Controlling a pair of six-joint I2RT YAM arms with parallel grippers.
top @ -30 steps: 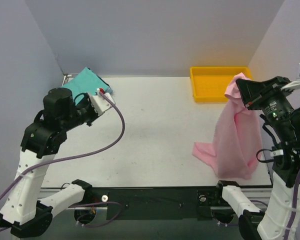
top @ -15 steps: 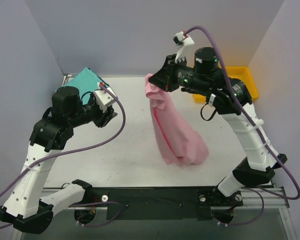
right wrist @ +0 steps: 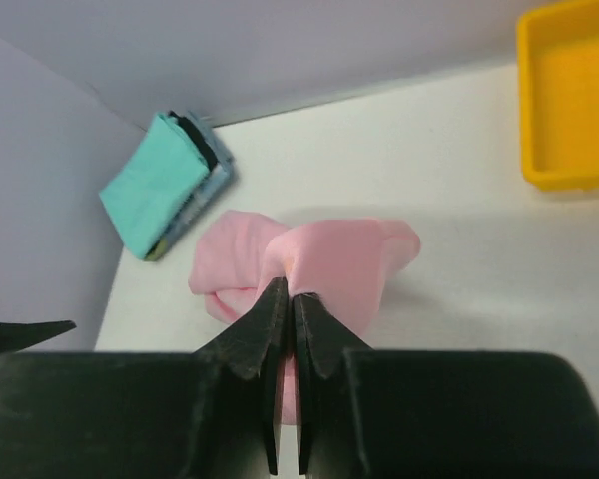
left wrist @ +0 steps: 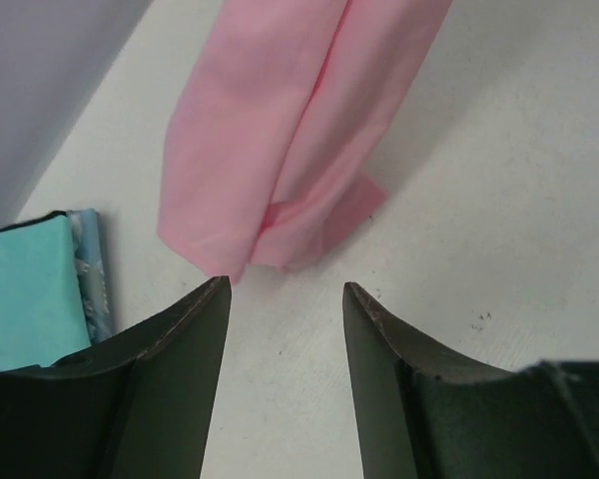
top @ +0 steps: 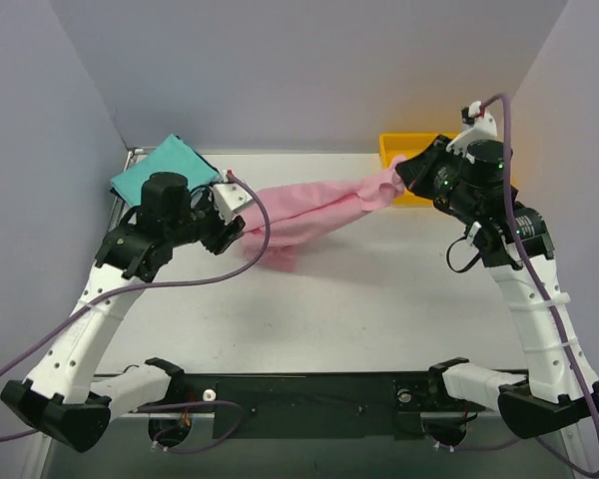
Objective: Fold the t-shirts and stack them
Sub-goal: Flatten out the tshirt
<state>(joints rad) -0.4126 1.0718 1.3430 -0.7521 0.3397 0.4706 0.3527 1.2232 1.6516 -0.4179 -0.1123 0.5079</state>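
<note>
The light pink t-shirt (top: 319, 205) needs to be spread flat for folding, so my left gripper will grip it next by its loose end, opposite my right gripper.
The light pink t-shirt (top: 319, 205) stretches low across the back of the table. My right gripper (top: 407, 170) is shut on its right end, and the cloth bunches around the closed fingers (right wrist: 290, 289). Its loose left end (left wrist: 280, 160) lies on the table just ahead of my left gripper (left wrist: 285, 289), which is open with only bare table between its fingers. In the top view the left gripper (top: 232, 232) sits beside that end. The teal-green t-shirt (top: 158, 167) lies folded in the back left corner, over a blue one whose edge (left wrist: 92, 274) shows.
A yellow tray (right wrist: 569, 100) stands at the back right, partly behind my right arm in the top view (top: 394, 150). The grey walls close in on the left and at the back. White table (top: 379, 289) lies in front of the shirt.
My right arm swung the pink t-shirt to the middle, then drew back right, pulling it out lengthwise. My left gripper opened and moved right to the shirt's loose end.
</note>
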